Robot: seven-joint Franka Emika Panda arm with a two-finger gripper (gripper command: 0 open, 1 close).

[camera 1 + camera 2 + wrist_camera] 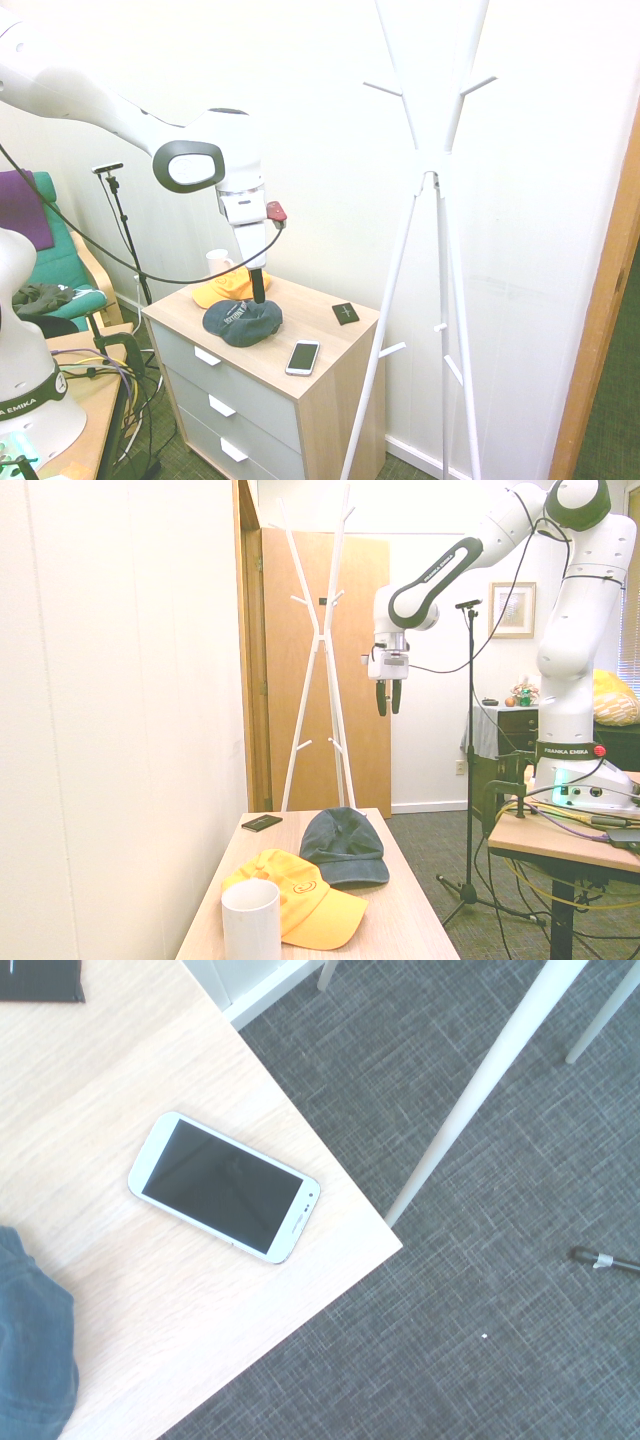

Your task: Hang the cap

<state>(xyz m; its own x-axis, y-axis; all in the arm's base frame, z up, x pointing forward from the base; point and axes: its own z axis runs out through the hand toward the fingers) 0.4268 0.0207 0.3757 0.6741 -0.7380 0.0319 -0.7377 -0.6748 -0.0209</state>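
I will next pinch the cap by the crown's top edge [342, 814] with my gripper, because the cap's brim [357, 871] lies low on the dresser while its soft crown stands up.
The cap [243, 322] is dark navy with small white lettering and lies on the wooden dresser top [322, 338], its brim toward the yellow cap. It also shows as a dark dome in the second exterior view [345, 845] and as a blue edge in the wrist view [30, 1355]. My gripper [388, 697] hangs well above the dresser, open, with nothing between its fingers. In the first exterior view the gripper [258, 285] lines up just over the cap. The white coat stand [432, 165] rises beside the dresser, its pegs bare.
An orange-yellow cap [300, 895] and a white mug [250, 920] sit next to the navy cap. A white phone [224, 1186] lies near the dresser's corner, a black card [345, 313] by the wall. The coat stand's legs [470, 1100] reach the grey carpet.
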